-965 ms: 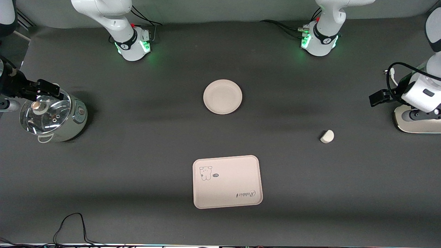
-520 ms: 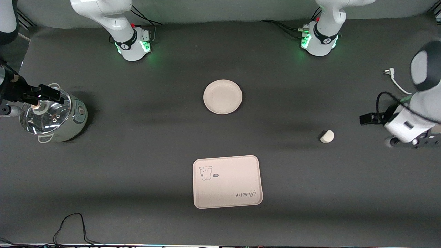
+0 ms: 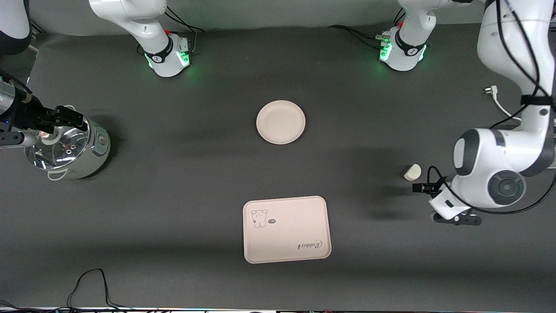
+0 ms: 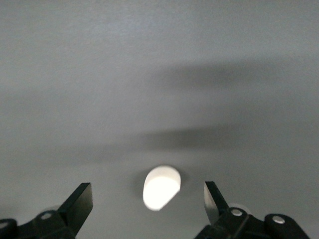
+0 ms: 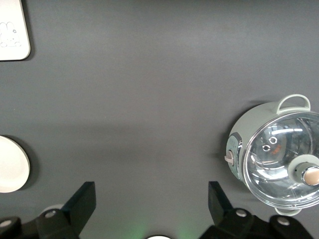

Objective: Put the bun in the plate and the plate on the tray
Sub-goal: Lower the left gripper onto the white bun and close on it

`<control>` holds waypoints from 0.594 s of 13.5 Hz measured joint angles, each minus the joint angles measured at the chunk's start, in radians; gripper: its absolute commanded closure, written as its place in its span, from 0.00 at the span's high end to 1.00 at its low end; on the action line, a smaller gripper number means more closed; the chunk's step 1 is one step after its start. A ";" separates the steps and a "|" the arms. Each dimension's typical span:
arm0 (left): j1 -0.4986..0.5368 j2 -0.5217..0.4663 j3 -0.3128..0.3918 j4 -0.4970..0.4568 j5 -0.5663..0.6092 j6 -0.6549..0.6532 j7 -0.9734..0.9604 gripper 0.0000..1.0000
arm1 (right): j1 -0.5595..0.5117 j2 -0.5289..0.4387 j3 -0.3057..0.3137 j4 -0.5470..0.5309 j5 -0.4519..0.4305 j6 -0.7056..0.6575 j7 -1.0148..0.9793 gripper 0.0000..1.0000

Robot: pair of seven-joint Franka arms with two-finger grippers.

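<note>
My left gripper picks up the bun (image 3: 412, 172) by its rounded sides next, to place it in the round plate (image 3: 280, 122).
The bun (image 3: 412, 172) lies on the dark table toward the left arm's end. My left gripper (image 3: 454, 216) hangs over the table just beside it. In the left wrist view the left gripper (image 4: 147, 193) is open and empty, and the bun (image 4: 160, 186) lies on the table below, between the two fingers. The round plate (image 3: 280, 122) sits empty mid-table. The tray (image 3: 286, 229) with the animal drawing lies nearer the front camera than the plate, also empty. My right gripper (image 5: 149, 199) is open and empty, up in the air by the pot, and waits.
A pale green pot with a glass lid (image 3: 65, 145) stands at the right arm's end; it also shows in the right wrist view (image 5: 279, 154). A white plug and cord (image 3: 493, 93) lie at the left arm's end. A black cable (image 3: 91, 282) loops by the front edge.
My left arm has swung in from the table's end and come over the bun, open all the while. The right arm has barely shifted by the pot.
</note>
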 measured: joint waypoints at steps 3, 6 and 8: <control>-0.009 0.010 0.000 -0.113 0.000 0.114 0.001 1.00 | -0.001 0.000 0.002 0.000 0.000 0.000 0.000 1.00; -0.009 -0.017 0.001 -0.249 0.000 0.240 0.019 0.99 | -0.002 0.001 0.003 -0.001 0.004 -0.001 0.000 1.00; -0.009 -0.050 0.001 -0.348 0.001 0.316 0.035 0.99 | -0.002 0.002 0.003 -0.002 0.010 -0.001 0.000 1.00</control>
